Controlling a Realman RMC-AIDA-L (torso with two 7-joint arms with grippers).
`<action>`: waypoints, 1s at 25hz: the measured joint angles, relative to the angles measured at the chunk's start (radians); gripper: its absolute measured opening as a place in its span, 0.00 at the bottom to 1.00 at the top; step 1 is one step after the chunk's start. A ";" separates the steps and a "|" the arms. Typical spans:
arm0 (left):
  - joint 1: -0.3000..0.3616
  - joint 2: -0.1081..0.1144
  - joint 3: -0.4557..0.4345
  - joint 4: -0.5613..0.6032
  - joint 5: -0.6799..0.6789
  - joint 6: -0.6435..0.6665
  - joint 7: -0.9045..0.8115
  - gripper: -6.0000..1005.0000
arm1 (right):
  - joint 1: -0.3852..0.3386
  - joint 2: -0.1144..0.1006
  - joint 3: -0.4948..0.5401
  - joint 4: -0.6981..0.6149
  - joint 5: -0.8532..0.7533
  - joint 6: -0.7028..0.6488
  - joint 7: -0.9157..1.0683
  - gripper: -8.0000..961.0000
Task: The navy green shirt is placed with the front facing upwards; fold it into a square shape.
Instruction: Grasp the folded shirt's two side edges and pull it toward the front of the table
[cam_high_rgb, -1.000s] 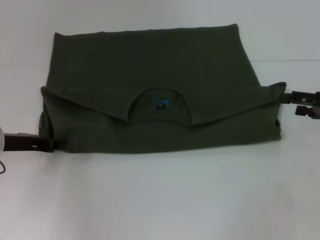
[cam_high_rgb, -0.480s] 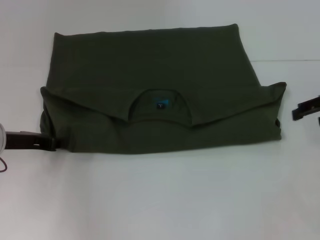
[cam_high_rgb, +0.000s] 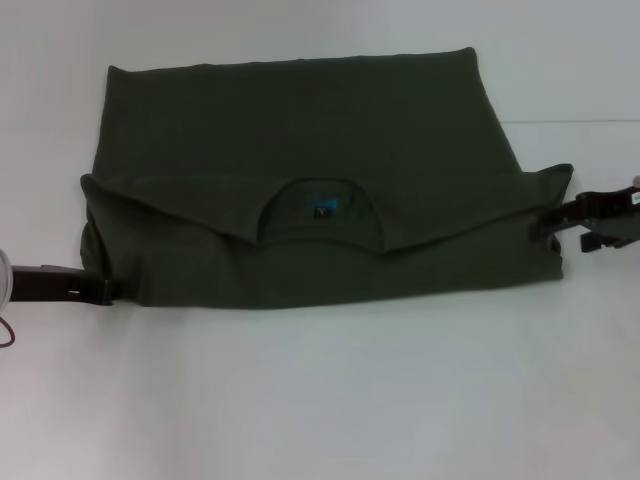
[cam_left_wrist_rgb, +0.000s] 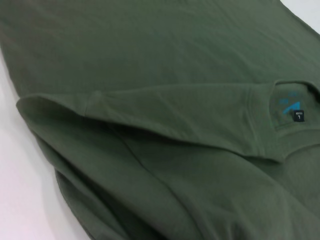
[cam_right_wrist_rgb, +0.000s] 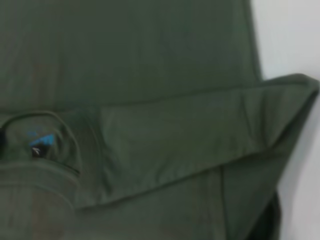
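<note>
My right gripper's fingers are still above the shirt's right edge (cam_high_rgb: 558, 180), so it is too early to close. The gripper should move down about 4 cm first.
The dark green shirt (cam_high_rgb: 320, 170) lies across the white table, with its upper part folded down so the ribbed neck and blue label (cam_high_rgb: 322, 208) face up at the middle. The left wrist view shows the folded sleeve edge and the label (cam_left_wrist_rgb: 295, 111). In the right wrist view I see the shirt's right folded corner (cam_right_wrist_rgb: 295, 87) and the label (cam_right_wrist_rgb: 41, 141). My left gripper (cam_high_rgb: 103, 289) rests low on the table, touching the shirt's near left corner. From the right, my right gripper (cam_high_rgb: 548, 220) reaches over the shirt's right edge, just below the folded corner.
The white table (cam_high_rgb: 320, 400) stretches bare in front of the shirt and beyond its right edge (cam_right_wrist_rgb: 295, 30). A thin dark cable (cam_high_rgb: 6, 335) shows at the far left edge of the head view.
The right gripper pulled away to the right from the shirt's folded corner, then came back in lower, and now overlaps the shirt's right edge. The left gripper and the shirt have stayed put.
</note>
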 joint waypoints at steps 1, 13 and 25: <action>0.000 -0.001 0.000 0.000 0.000 0.000 0.000 0.05 | 0.000 0.000 0.000 0.009 0.013 0.012 -0.002 0.93; -0.003 -0.003 0.000 -0.003 -0.002 0.005 0.000 0.05 | 0.001 0.014 -0.038 0.069 0.035 0.091 0.002 0.93; -0.006 -0.003 0.000 -0.008 -0.002 0.004 0.000 0.05 | 0.001 0.043 -0.039 0.079 0.036 0.136 -0.004 0.92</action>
